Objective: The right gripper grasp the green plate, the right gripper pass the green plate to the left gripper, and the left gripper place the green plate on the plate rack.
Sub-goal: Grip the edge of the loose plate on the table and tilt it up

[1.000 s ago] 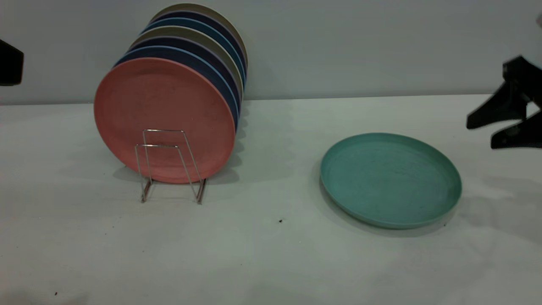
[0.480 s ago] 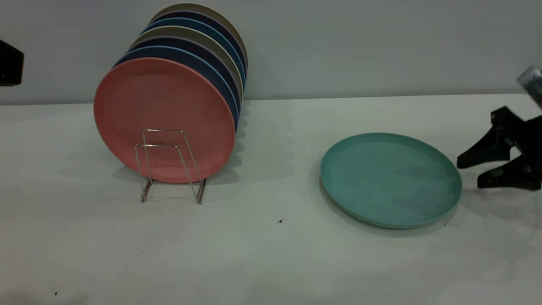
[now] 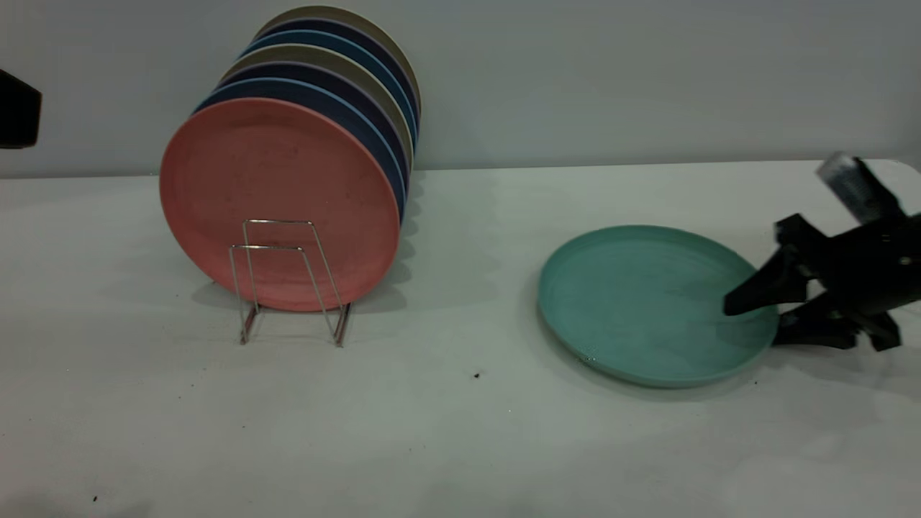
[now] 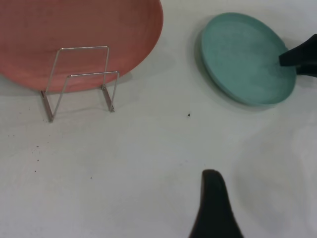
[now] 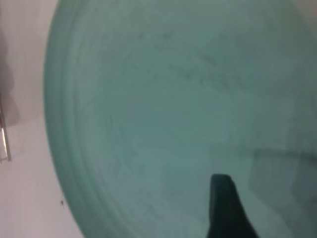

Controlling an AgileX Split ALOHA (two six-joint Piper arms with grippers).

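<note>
I next need to take the green plate by its bare rim (image 3: 542,292) with my left gripper, and then I can move the plate from my right gripper to the plate rack (image 3: 288,277).
The green plate (image 3: 647,302) lies flat on the white table at the right. My right gripper (image 3: 752,324) reaches in low from the right and is open. Its upper finger (image 3: 748,295) lies over the plate's right inner part, and its lower finger (image 3: 806,332) is at the outside of the rim. In the right wrist view the green plate (image 5: 163,114) fills the picture, with one dark finger (image 5: 225,208) over it. The plate rack (image 3: 288,277) stands at the left, its front loops bare. My left gripper (image 3: 18,108) hangs parked at the far left edge, well away from the plate.
A salmon-pink plate (image 3: 277,201) stands upright in the rack with several navy and beige plates (image 3: 338,79) behind it. The left wrist view shows the rack (image 4: 79,79), the green plate (image 4: 242,57) and bare table between them. A dark speck (image 3: 476,375) lies on the table.
My right gripper came down and moved left from the right edge until its fingers straddle the plate's right rim. The plate slid slightly left. The left arm stayed still.
</note>
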